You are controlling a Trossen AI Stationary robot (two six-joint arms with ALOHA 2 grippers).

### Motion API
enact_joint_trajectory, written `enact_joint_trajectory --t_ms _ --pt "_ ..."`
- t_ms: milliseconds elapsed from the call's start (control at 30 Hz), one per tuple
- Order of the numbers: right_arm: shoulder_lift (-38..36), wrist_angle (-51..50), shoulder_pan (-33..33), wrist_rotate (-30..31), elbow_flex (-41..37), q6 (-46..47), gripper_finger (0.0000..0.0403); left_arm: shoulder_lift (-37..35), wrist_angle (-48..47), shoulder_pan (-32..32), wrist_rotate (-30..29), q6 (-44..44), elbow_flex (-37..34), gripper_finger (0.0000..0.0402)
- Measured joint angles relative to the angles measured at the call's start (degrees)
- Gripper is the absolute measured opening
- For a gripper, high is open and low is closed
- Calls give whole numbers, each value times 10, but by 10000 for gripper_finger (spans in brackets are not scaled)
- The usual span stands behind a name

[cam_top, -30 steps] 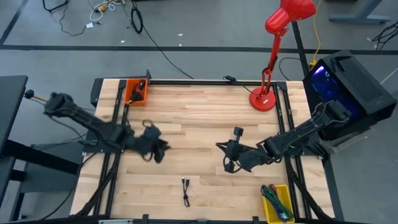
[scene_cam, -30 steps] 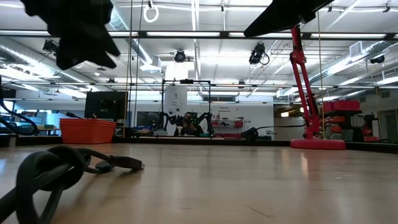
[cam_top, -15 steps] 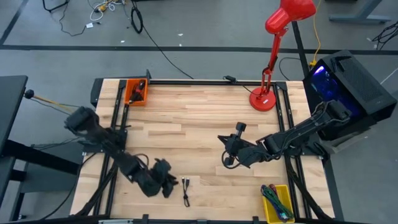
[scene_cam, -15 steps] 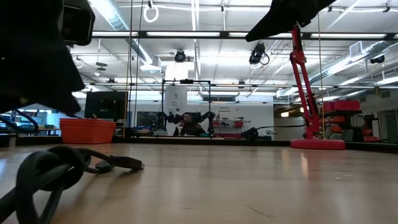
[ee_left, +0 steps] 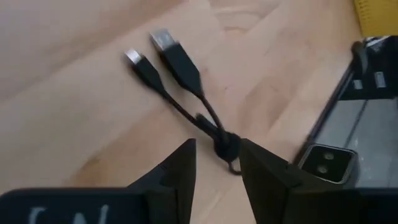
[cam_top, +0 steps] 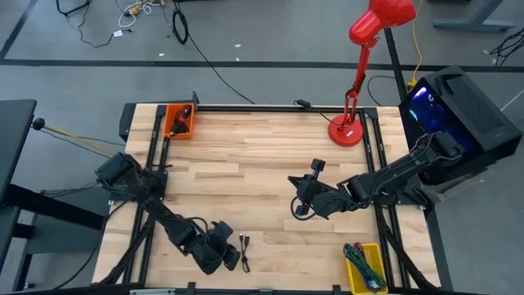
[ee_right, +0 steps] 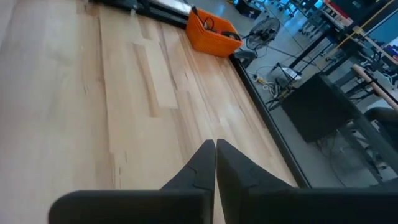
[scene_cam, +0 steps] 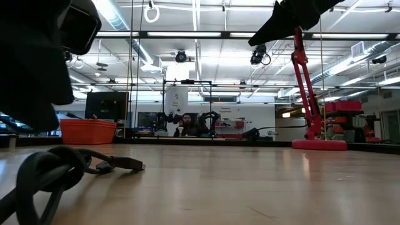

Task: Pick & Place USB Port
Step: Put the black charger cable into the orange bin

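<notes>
I should place the short black USB cable in the orange bin [cam_top: 180, 121], so next I should grab the cable with my left gripper by its knotted cord [cam_top: 245, 260].
A short black USB cable [cam_top: 244, 251] lies on the wood table near its near edge. Its two plug ends [ee_left: 166, 48] rest flat on the table and its middle is tied in a knot [ee_left: 225, 144]. It also shows coiled in the foreground of the low view [scene_cam: 59, 170]. My left gripper [cam_top: 231, 256] is open just to the cable's left. In its wrist view [ee_left: 217, 154] the fingers stand on either side of the knot without visibly touching it. My right gripper [cam_top: 300, 201] is shut and empty over the table's middle right, and its wrist view [ee_right: 215, 148] shows the fingers together.
An orange bin [cam_top: 178, 120] stands at the far left corner. A yellow bin [cam_top: 366, 266] holding cables stands at the near right. A red desk lamp [cam_top: 348, 129] stands at the far right. A black computer case [cam_top: 458, 106] stands off the right edge. The table's metal frame [ee_left: 326, 163] runs close by the cable.
My left gripper has swung from the table's left middle toward the near edge and to the right. It now stands over the USB cable. The cable has stayed where it was.
</notes>
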Motion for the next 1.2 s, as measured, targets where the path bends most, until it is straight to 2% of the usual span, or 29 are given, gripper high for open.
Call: enact_joint_trajectory --t_ms 267,533,767,967,1200 --pt "0 -23 0 0 0 -1 16 31 37 3 25 -52 1 106" --pt "0 -39 0 -2 0 8 16 73 117 17 62 -49 1 117" --pt "0 -55 0 -6 0 17 16 73 125 19 64 -43 1 135" --pt "0 -55 0 -10 0 17 16 73 145 33 65 -34 1 134" --pt "0 -61 0 -17 0 17 16 73 137 52 96 -23 1 134"
